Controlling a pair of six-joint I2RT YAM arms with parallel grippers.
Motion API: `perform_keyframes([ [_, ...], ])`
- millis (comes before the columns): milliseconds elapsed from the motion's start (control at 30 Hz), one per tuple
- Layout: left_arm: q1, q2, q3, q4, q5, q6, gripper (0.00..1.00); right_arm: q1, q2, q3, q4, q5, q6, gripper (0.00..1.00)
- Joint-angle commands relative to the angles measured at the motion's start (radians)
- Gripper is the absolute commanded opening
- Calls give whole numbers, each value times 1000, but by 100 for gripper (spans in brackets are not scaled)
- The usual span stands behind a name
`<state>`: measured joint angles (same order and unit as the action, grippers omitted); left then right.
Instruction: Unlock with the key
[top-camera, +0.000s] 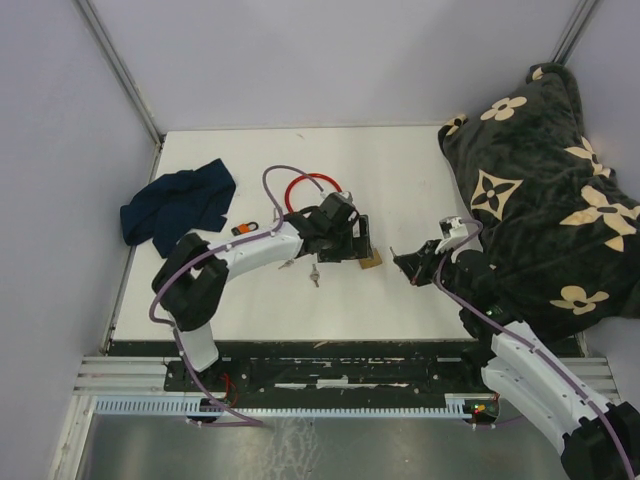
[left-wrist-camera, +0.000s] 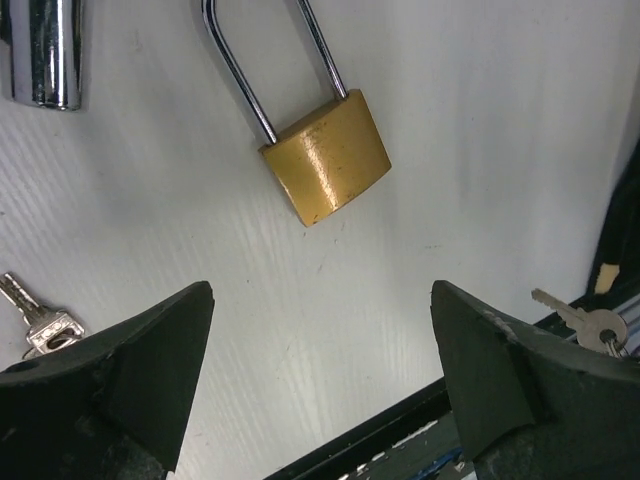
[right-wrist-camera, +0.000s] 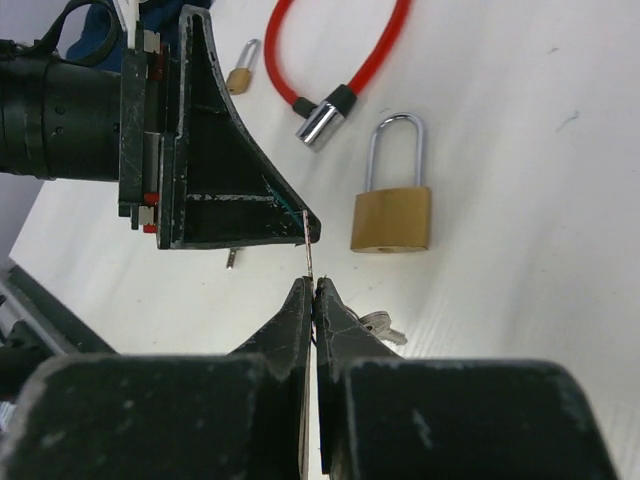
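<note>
My left gripper grabs the brass padlock by the narrow sides of its body (top-camera: 371, 260) (left-wrist-camera: 327, 159) next, leaving the keyhole and shackle free to unlock.
A brass padlock (top-camera: 371, 260) with a steel shackle lies flat on the white table (top-camera: 250, 300). It also shows in the left wrist view (left-wrist-camera: 325, 155) and the right wrist view (right-wrist-camera: 392, 215). My left gripper (top-camera: 348, 238) hovers just over and beside it, its jaws wide open and empty (left-wrist-camera: 320, 290). My right gripper (top-camera: 411, 267) is to the right of the padlock, shut (right-wrist-camera: 313, 285) on a thin key (right-wrist-camera: 310, 255) whose blade points toward the padlock side. A second key (right-wrist-camera: 382, 326) on the same ring hangs below.
A red cable lock (top-camera: 310, 188) and a small padlock (top-camera: 245, 229) lie behind the left arm. Loose keys (top-camera: 315, 272) lie on the table near it. A blue cloth (top-camera: 180, 205) is at the left, a dark flowered blanket (top-camera: 545, 190) at the right.
</note>
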<state>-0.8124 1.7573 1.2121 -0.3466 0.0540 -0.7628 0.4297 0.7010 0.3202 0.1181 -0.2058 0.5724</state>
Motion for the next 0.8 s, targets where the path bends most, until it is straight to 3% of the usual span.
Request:
perform_keyframes([
  [0, -31, 83, 117, -116, -114, -57, 96, -3, -70, -27, -6, 110, -40, 2],
  [167, -44, 212, 269, -243, -194, -121, 95, -3, -140, -56, -43, 165, -60, 2],
  [367, -76, 388, 538, -430, -287, -92, 95, -2, -182, -77, -84, 184, -71, 2],
  [533, -78, 468, 640, -480, -326, -82, 95, -3, -219, -80, -110, 196, -74, 2],
  [767, -100, 520, 692, -497, -370, -23, 85, -3, -222, -81, -119, 202, -74, 2],
])
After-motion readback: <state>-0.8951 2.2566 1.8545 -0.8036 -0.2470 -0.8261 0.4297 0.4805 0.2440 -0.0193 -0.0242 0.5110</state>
